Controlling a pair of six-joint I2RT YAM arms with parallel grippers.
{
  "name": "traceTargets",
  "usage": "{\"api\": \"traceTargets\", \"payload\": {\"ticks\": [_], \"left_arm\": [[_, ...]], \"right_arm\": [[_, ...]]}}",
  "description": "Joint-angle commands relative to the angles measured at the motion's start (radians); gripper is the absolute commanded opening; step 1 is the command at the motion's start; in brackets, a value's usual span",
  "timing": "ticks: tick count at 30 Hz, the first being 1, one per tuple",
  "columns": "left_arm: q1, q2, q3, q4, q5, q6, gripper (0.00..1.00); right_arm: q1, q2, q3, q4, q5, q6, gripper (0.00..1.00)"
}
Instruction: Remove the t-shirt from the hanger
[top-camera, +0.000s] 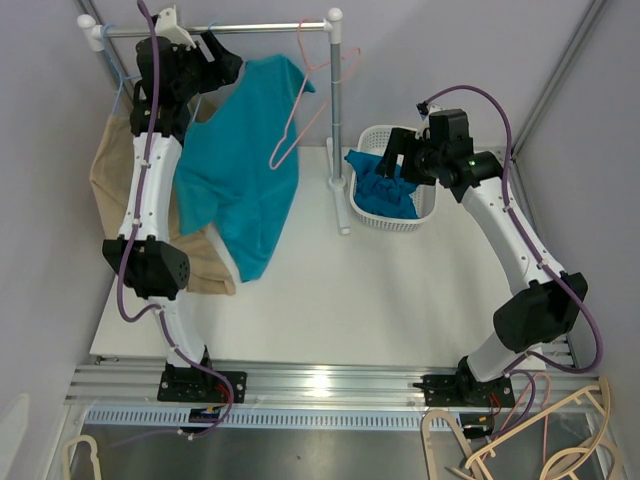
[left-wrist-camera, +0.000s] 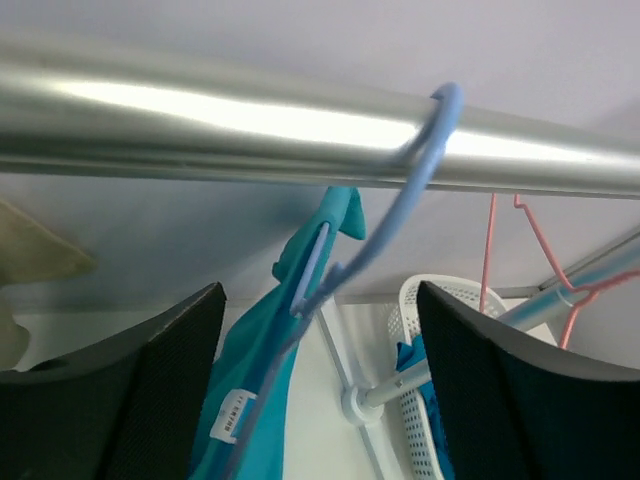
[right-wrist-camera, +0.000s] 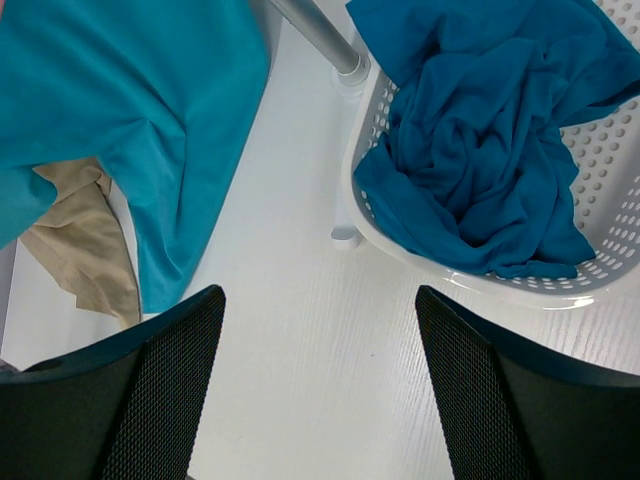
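Observation:
Next, my left gripper grabs the light blue hanger (left-wrist-camera: 405, 200) by its neck just below the hook (left-wrist-camera: 343, 271). That leaves the t-shirt free to remove.
A teal t-shirt (top-camera: 243, 165) hangs on a light blue hanger (left-wrist-camera: 405, 200) whose hook sits over the metal rail (left-wrist-camera: 180, 125). The shirt's collar and label show in the left wrist view (left-wrist-camera: 255, 395). My left gripper (top-camera: 220, 58) is raised just under the rail beside the shirt's collar. It is open (left-wrist-camera: 320, 400), and the hanger's neck and the collar show between its fingers without touching them. My right gripper (top-camera: 397, 152) is open and empty (right-wrist-camera: 320, 395). It hovers above the table by the near left side of the basket (right-wrist-camera: 395, 245).
An empty pink hanger (top-camera: 308, 100) hangs on the rail (top-camera: 250, 30) right of the shirt. A beige garment (top-camera: 112, 175) hangs at the far left. The white basket (top-camera: 432, 200) holds a darker blue cloth (top-camera: 383, 188). The rack's right post (top-camera: 338, 120) stands beside it.

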Motion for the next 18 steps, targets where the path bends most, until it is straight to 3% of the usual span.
{"api": "traceTargets", "payload": {"ticks": [1,6,11,18], "left_arm": [[-0.004,-0.073,-0.001,0.044,0.059,0.076,0.84],[-0.004,-0.094,-0.003,0.055,0.058,0.114,0.86],[-0.006,-0.098,0.008,0.052,0.013,0.162,0.55],[-0.019,-0.076,0.022,0.022,-0.033,0.219,0.59]], "right_arm": [[0.005,-0.048,0.000,0.021,-0.011,0.002,0.81],[0.005,-0.045,0.002,0.029,-0.022,0.007,0.81],[0.005,-0.042,0.005,0.032,-0.033,0.008,0.81],[0.005,-0.038,0.005,0.035,-0.045,0.014,0.81]]}}
